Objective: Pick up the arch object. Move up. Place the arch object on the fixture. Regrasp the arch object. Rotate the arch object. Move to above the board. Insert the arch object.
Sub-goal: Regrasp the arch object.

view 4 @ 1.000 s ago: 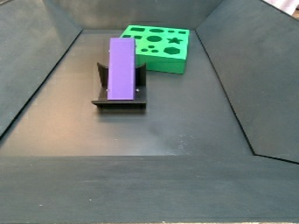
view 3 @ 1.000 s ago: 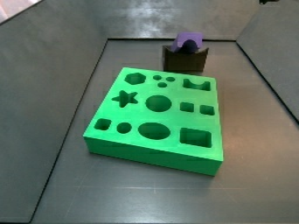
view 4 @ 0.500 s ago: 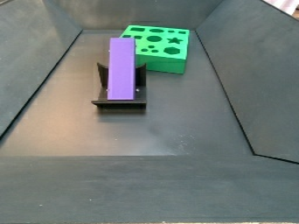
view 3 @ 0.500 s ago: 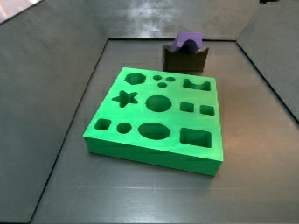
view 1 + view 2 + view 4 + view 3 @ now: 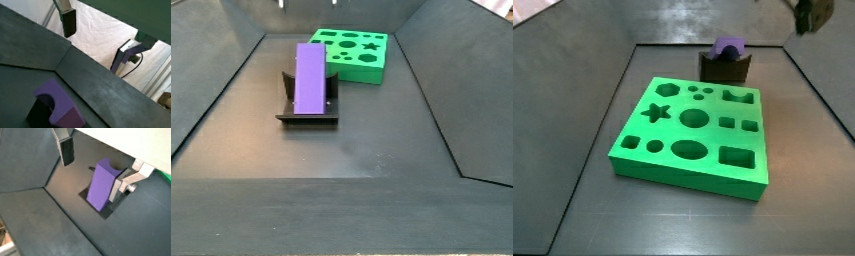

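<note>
The arch object should be rotated and inserted into the board point(image 5: 694, 130), so my gripper will next grab it by one end of its body point(image 5: 730, 46).
The purple arch object point(image 5: 310, 78) lies in the notch of the dark fixture point(image 5: 307, 117), beside the green board point(image 5: 354, 52). In a side view the arch object point(image 5: 727, 47) shows end-on atop the fixture point(image 5: 724, 69), behind the board point(image 5: 694, 130). My gripper point(image 5: 810, 15) hangs high at the upper right, well clear of them. In both wrist views the gripper point(image 5: 97, 165) is open, its fingers point(image 5: 66, 151) spread wide with nothing held. The arch object point(image 5: 101, 185) sits far below on the fixture point(image 5: 107, 211). Another wrist view shows the gripper point(image 5: 99, 37), arch object point(image 5: 57, 102) and fixture point(image 5: 37, 113).
Dark sloping walls point(image 5: 218, 85) enclose the grey floor point(image 5: 345, 155). The board fills much of the floor in a side view, its cut-outs including a star point(image 5: 659, 112) and an arch hole point(image 5: 736, 97).
My gripper has come further into a side view at the top right. The arch object, fixture and board have not moved.
</note>
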{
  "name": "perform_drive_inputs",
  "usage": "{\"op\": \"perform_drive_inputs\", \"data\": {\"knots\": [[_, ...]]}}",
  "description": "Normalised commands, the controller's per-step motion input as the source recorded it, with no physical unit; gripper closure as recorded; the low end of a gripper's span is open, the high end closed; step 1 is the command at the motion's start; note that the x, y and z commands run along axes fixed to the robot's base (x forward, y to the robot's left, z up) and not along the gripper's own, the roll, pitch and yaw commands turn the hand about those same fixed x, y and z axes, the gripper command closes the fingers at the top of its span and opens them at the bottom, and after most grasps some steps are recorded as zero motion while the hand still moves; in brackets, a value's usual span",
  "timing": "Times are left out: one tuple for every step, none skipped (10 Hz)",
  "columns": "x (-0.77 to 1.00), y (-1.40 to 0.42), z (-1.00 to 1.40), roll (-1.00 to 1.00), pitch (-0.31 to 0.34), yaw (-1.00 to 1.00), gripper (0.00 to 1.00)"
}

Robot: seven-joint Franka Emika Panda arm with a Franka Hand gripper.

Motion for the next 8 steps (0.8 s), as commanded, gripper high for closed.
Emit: {"op": "perform_drive_inputs", "data": {"knots": [[0.12,0.02,-1.0,0.09,0.027,0.17,0.0],[0.14,0.01,-1.0,0.09,-0.005,0.15,0.0],[0.15,0.01,-1.0,0.09,-0.025,0.13,0.0],[0.16,0.0,-1.0,0.09,-0.036,0.11,0.0],[0.17,-0.01,-1.0,0.08,-0.045,0.09,0.0],[0.15,-0.02,-0.82,0.09,-0.049,0.07,0.0],[0.12,-0.02,-0.66,0.09,-0.045,0.05,0.0],[0.11,-0.02,-0.45,0.09,-0.035,0.03,0.0]]}}
